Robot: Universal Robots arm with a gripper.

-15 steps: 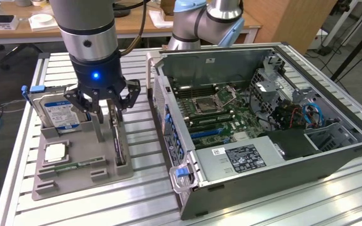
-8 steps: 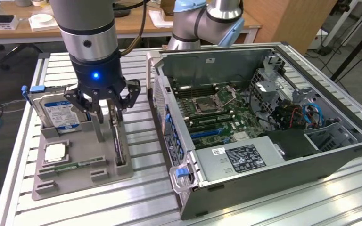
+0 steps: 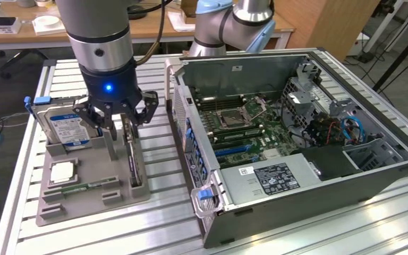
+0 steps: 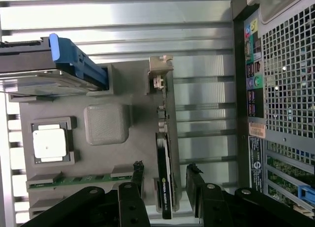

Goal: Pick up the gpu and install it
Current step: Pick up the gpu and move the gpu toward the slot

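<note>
The gripper needs to go lower before it closes on the GPU, because the robot's fingers are above the GPU's top edge [image 3: 128, 143], high over the grey tray [image 3: 83, 204].
The gpu [image 3: 134, 159] is a thin black card standing on edge in a slot of the grey parts tray [image 3: 83, 204], its silver bracket at the far end. My gripper [image 3: 121, 121] hangs open just above the card's far half. In the wrist view the two black fingertips [image 4: 138, 171] stand either side of the gpu [image 4: 165, 195] without touching it, and the gripper [image 4: 166, 172] holds nothing. The open computer case [image 3: 296, 133] lies on its side at the exterior view's right, with its motherboard [image 3: 243, 127] exposed.
The tray [image 4: 140, 138] also carries a silver hard drive with blue clips [image 3: 66, 127], a processor [image 3: 64, 171] and a green memory stick [image 3: 83, 187]. The case's perforated rear panel [image 4: 288, 89] stands close beside the tray. Everything rests on a slatted aluminium table [image 3: 331, 228].
</note>
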